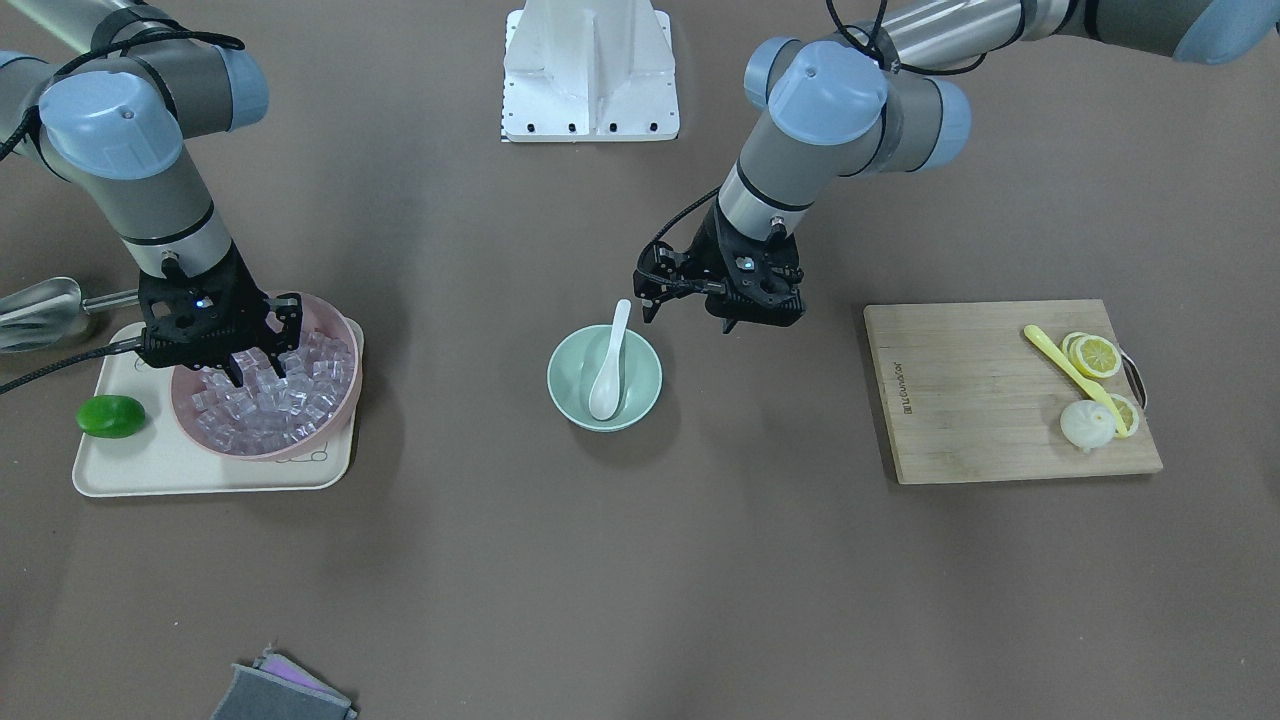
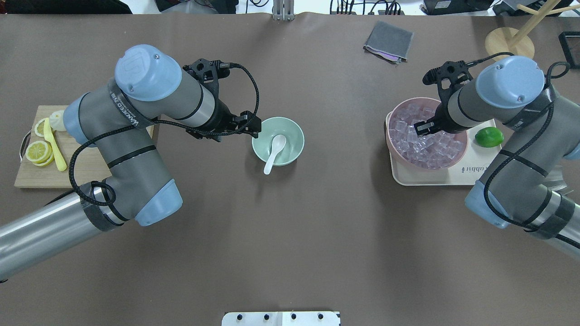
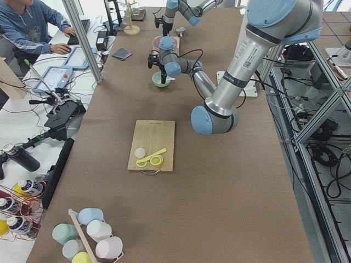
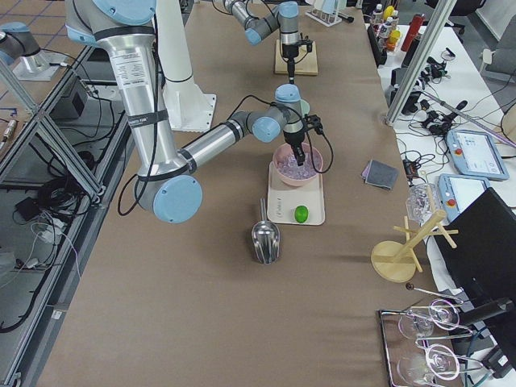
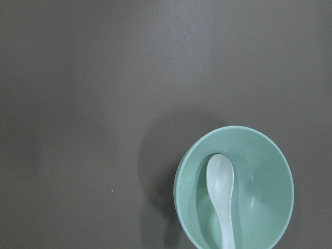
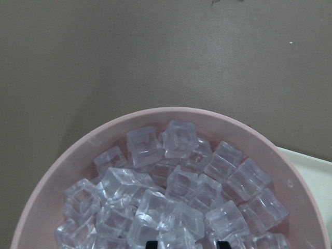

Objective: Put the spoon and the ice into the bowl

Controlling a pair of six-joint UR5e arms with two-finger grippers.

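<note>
The right gripper grips one clear ice cube by its opposite sides next, for the mint-green bowl.
The white spoon lies in the mint-green bowl at the table's middle, with its handle over the rim; both also show in the left wrist view, the spoon inside the bowl. My left gripper hangs open and empty just beside and above the bowl. My right gripper is lowered into the pink bowl full of clear ice cubes. In the right wrist view its fingertips stand apart over the ice, with a cube between them.
The pink bowl sits on a cream tray with a green lime. A metal scoop lies beside the tray. A wooden board holds a yellow knife, lemon slices and a white onion. A grey cloth lies at the operators' edge.
</note>
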